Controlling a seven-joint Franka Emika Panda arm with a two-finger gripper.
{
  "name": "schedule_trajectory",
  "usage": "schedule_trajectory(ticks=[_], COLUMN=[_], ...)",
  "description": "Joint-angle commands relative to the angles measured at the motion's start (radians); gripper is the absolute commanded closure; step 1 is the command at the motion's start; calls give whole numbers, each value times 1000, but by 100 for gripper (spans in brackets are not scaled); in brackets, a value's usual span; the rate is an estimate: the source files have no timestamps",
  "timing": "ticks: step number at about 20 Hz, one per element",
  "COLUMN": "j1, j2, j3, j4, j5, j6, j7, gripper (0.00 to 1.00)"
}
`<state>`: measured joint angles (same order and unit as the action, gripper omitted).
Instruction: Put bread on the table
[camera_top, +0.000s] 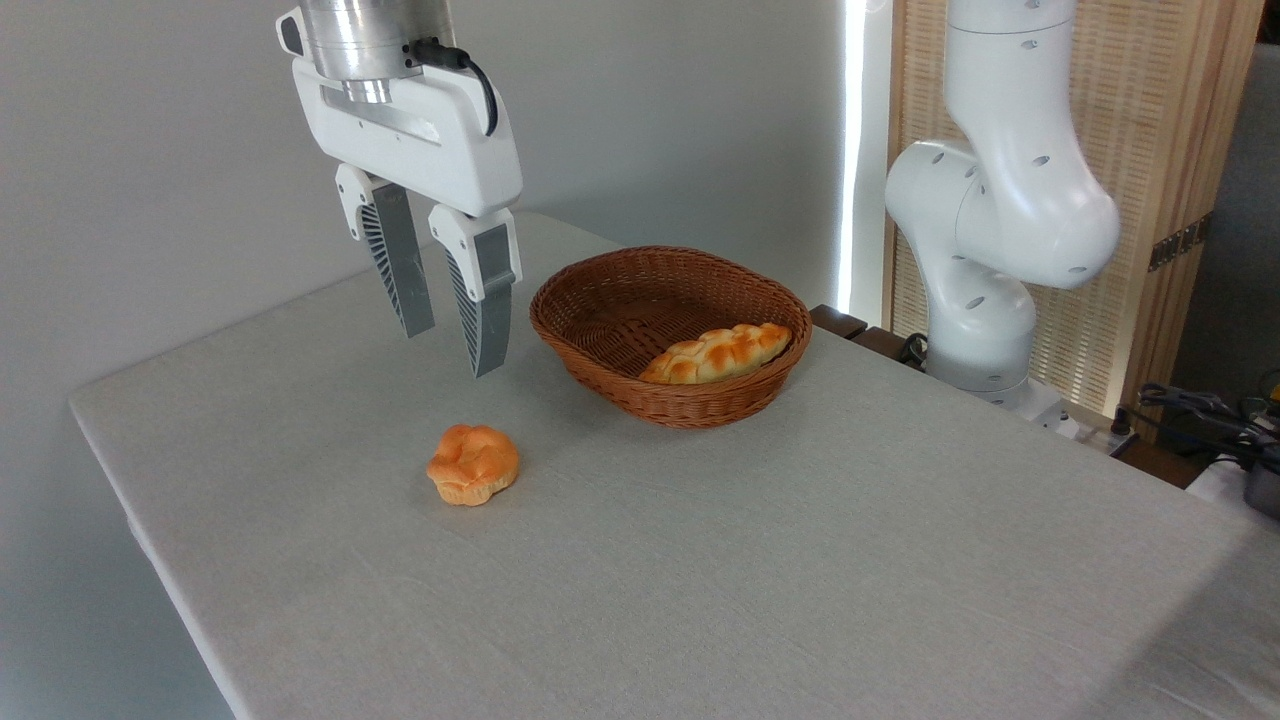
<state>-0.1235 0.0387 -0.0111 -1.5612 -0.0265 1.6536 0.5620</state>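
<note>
The bread is a long braided loaf (753, 344). The gripper takes hold of the bread across its middle (719, 355) next, to keep both ends level.
The bread (716, 354), a long braided golden loaf, lies inside the brown wicker basket (600, 296), leaning against its near right wall. My gripper (455, 350) hangs open and empty above the table (760, 560), to the left of the basket and clear of it. Its grey ribbed fingers (482, 300) point down and hold nothing.
A small round orange bun (473, 464) rests on the cloth below and slightly in front of the gripper. The white arm base (985, 270) stands at the back right, beyond the table's far edge. Cables and clutter sit at the far right.
</note>
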Motion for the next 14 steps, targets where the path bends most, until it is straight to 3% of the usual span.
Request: schedule_trajectory(ticks=[1,14], j1=[-5,-5], j2=[-13,-17], j3=[8,8], j4=[-8,-17], j5=[7,7], j6=[-15,-15], j7=[-5,-4], gripper=[0,0])
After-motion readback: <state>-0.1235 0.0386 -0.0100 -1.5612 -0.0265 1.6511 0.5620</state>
